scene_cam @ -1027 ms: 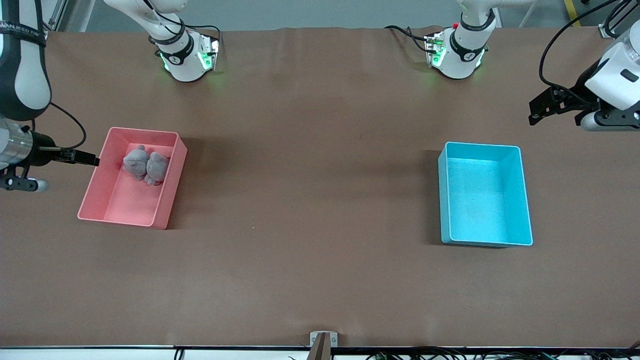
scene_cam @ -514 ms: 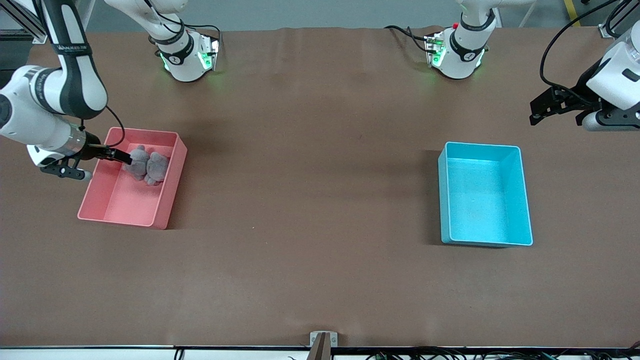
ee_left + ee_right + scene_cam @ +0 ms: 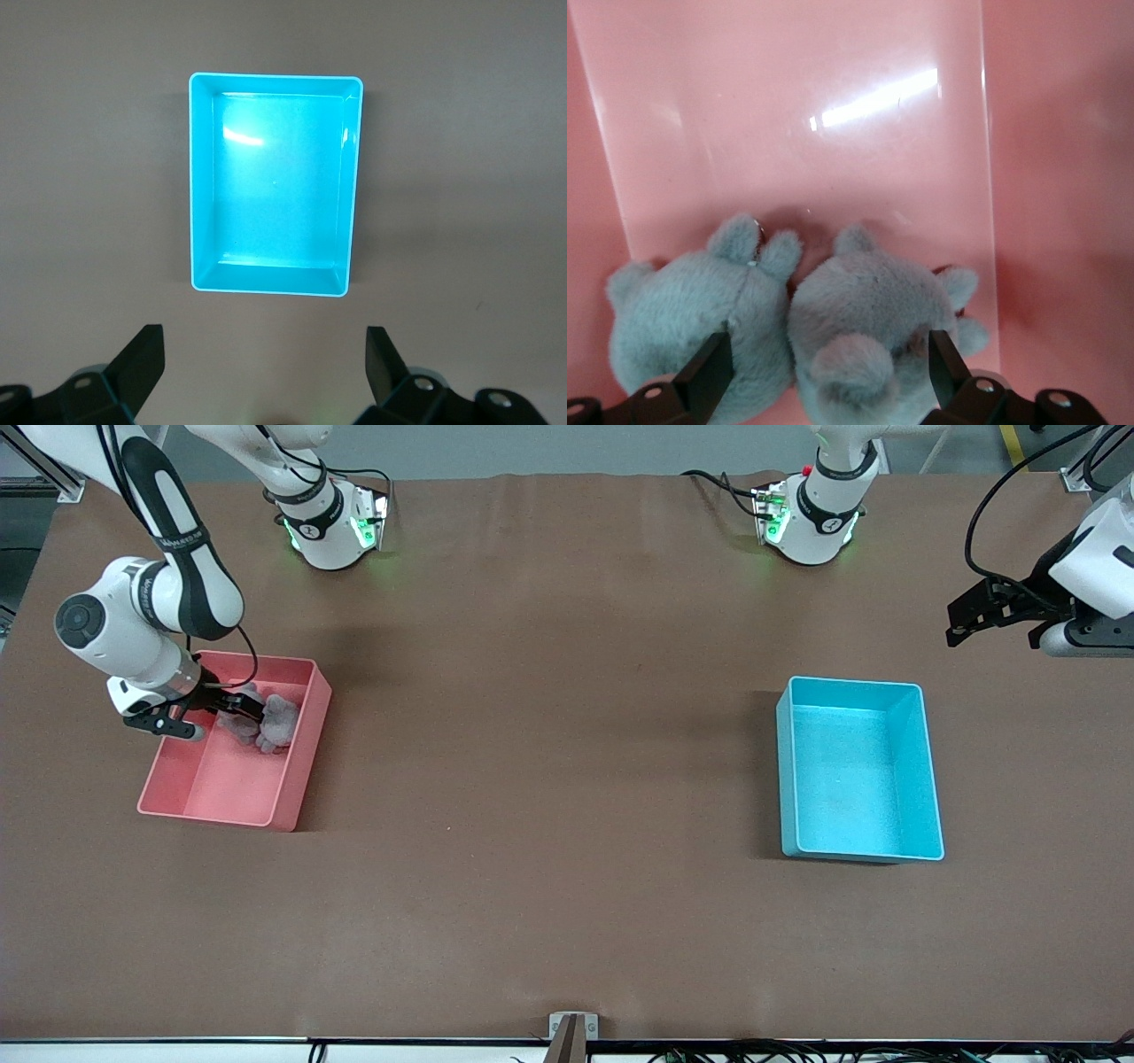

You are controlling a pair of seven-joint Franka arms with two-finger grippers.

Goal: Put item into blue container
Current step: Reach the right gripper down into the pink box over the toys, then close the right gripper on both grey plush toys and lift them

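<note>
The grey plush toy needs to go into the blue container, so my right gripper should next pick it up by its body around the round tail [image 3: 864,332].
Two grey plush toys [image 3: 270,724] lie side by side in the pink bin [image 3: 213,817], at its end farther from the front camera. My right gripper [image 3: 241,707] is down in that bin, open. In the right wrist view its fingers [image 3: 713,365] straddle the plush with the round tail [image 3: 864,332], and the second plush [image 3: 700,305] lies against one finger. The blue container [image 3: 855,779] stands empty toward the left arm's end of the table. My left gripper [image 3: 990,634] waits open above the table beside it, and its wrist view looks down on the container [image 3: 275,78].
The brown table top [image 3: 549,779] lies bare between the two bins. Both arm bases [image 3: 332,522] stand along the table's edge farthest from the front camera. A small bracket [image 3: 571,1027] sits at the nearest edge.
My right arm swung in from the table's end and brought its gripper down into the pink bin around the plush toys. The left gripper barely shifted.
</note>
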